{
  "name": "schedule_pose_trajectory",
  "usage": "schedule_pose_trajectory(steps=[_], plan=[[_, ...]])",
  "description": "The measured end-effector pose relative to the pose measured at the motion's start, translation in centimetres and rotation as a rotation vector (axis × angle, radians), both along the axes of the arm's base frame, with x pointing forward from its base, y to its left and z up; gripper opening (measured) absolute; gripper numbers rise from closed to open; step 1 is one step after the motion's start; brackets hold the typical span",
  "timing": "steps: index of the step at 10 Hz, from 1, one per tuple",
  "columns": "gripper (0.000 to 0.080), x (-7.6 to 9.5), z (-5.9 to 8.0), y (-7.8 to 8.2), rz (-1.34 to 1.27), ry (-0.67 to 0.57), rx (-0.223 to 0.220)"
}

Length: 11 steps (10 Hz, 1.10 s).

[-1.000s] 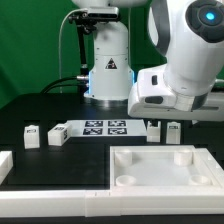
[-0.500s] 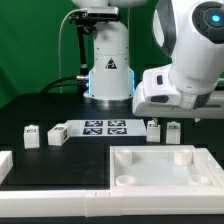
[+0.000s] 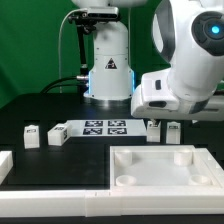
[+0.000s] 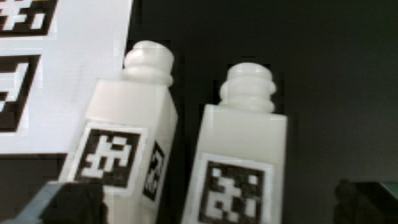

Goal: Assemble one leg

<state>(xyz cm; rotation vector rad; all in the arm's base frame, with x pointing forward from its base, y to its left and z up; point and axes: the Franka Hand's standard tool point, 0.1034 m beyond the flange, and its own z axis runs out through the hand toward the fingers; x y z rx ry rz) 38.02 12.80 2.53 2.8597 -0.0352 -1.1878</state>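
Observation:
I should grab the leg farther from the marker board by its tagged body (image 3: 173,134) (image 4: 233,170), so its knobbed end stays free to go into the tabletop's corner hole.
Two white legs with marker tags lie flat side by side right of the marker board, one (image 3: 153,130) (image 4: 128,140) nearer the board and one (image 3: 174,131) (image 4: 244,160) beside it. My gripper (image 3: 163,114) (image 4: 214,205) hangs open just above this pair. Its dark fingertips (image 4: 68,204) show at either side of the legs' tagged bodies, and it holds nothing. Two more legs (image 3: 32,136) (image 3: 57,134) lie at the exterior view's left. The large white tabletop (image 3: 150,178) with corner holes lies in front.
The marker board (image 3: 101,127) (image 4: 32,60) lies flat left of the leg pair. A white L-shaped wall (image 3: 8,166) runs along the front left. The robot's base (image 3: 108,70) stands behind the board.
The arm has drifted slightly toward the exterior view's right and a little lower over the leg pair. The parts have not moved.

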Motion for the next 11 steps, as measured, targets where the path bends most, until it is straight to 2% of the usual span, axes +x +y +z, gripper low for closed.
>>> schedule_pose_trajectory(steps=[1,5,11], plan=[[0.0649,-0.2,0.0,0.3,-0.009,-0.003,-0.015],[0.0649,-0.8,0.0,2.0,0.012,-0.003,-0.021],[0.0649,-1.5,-1.7,2.6,0.021,-0.019,-0.016]])
